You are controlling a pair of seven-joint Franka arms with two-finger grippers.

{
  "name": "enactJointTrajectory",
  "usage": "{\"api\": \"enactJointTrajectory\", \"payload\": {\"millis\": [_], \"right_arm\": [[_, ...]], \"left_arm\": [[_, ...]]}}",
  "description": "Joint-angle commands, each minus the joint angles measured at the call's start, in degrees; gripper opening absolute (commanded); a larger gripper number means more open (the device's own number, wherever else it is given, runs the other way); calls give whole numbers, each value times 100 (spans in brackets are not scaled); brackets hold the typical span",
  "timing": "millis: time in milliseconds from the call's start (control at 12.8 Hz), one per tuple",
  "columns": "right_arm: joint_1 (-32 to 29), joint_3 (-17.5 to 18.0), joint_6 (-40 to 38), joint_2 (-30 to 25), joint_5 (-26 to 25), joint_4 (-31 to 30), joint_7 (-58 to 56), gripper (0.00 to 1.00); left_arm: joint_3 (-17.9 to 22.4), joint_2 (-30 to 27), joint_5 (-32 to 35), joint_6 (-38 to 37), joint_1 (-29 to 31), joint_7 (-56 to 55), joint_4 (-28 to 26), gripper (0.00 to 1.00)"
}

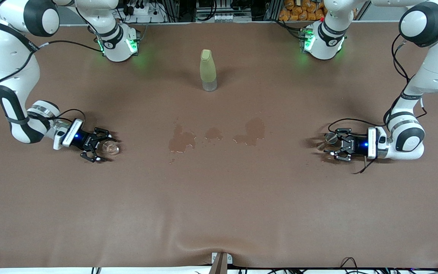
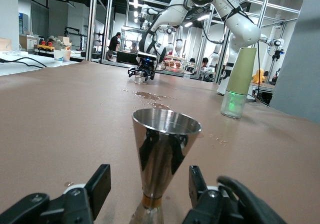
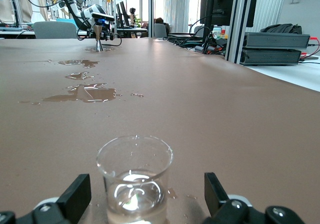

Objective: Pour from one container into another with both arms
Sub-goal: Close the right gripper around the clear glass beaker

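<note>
My right gripper grabs the cup by its round side (image 3: pixel 136 199) next, to keep the clear glass cup's open rim (image 3: pixel 135 140) free for pouring.
The clear glass cup (image 1: pixel 111 148) stands on the brown table toward the right arm's end, with some clear liquid in it (image 3: pixel 135 186). My right gripper (image 1: pixel 103 146) (image 3: pixel 145 196) is down at the table and open, one finger on each side of the cup, neither touching it. The silver hourglass jigger (image 1: pixel 329 140) (image 2: pixel 164 151) stands upright toward the left arm's end. My left gripper (image 1: pixel 332 144) (image 2: pixel 149 190) is open around its narrow waist, with a gap at each finger.
A tall yellow-green bottle (image 1: pixel 208 70) (image 2: pixel 239 82) stands mid-table, farther from the front camera than both cups. Wet spill patches (image 1: pixel 181 140) (image 1: pixel 252 131) (image 3: pixel 82 92) lie between the two grippers. The arm bases (image 1: pixel 118 43) (image 1: pixel 323 40) stand along the farthest edge.
</note>
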Motion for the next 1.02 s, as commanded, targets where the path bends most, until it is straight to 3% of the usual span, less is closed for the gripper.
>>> {"api": "enactJointTrajectory", "payload": {"millis": [0, 78, 391, 470, 548, 626, 705, 861, 939], "right_arm": [[68, -20, -95, 218, 426, -94, -2095, 100], [77, -20, -95, 227, 435, -94, -2095, 100], [182, -11, -130, 280, 566, -94, -2104, 100], [218, -11, -139, 289, 602, -94, -2130, 100], [253, -11, -148, 298, 672, -94, -2130, 100], [271, -2, -148, 298, 681, -94, -2130, 100], [271, 15, -139, 298, 690, -94, -2130, 96], [262, 16, -148, 298, 743, -94, -2122, 64], [262, 16, -148, 298, 743, -94, -2113, 56]], "left_arm": [[6, 90, -131, -106, 20, 185, 43, 57], [15, 90, -131, -106, 20, 194, 43, 47], [15, 73, -114, -106, 29, 212, 52, 33], [15, 73, -96, -106, 29, 212, 52, 26], [15, 55, -96, -106, 29, 212, 61, 7], [15, 38, -96, -106, 38, 212, 52, 1], [15, 38, -96, -106, 29, 203, 61, 0], [15, 11, -87, -106, 38, 212, 61, 0], [15, 3, -87, -106, 38, 203, 61, 0]]}}
